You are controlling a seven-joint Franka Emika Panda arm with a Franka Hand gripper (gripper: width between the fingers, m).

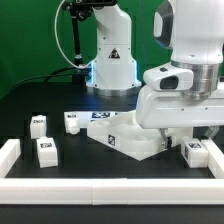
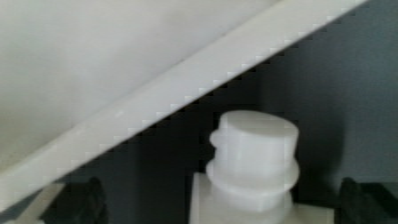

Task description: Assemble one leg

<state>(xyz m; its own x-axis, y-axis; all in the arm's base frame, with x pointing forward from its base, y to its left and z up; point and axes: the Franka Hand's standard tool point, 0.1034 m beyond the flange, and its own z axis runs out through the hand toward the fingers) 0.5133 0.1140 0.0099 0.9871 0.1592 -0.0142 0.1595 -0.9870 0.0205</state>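
Observation:
The lying leg's body is between my fingers, beside the panel's rim in the wrist view. My gripper should close on it now, as it would hold it.
In the wrist view a white leg lies between my fingers, beside the slanting rim of the large white panel. My gripper is open: the dark fingers stand apart from the leg, with a gap on each side. In the exterior view my hand hangs low over the panel, and this leg shows below my hand at the right. More tagged legs lie on the table: two at the exterior view's left and one mid-back.
A white raised border runs along the front and the exterior view's left side of the black table. The marker board lies behind the panel. The arm's base stands at the back.

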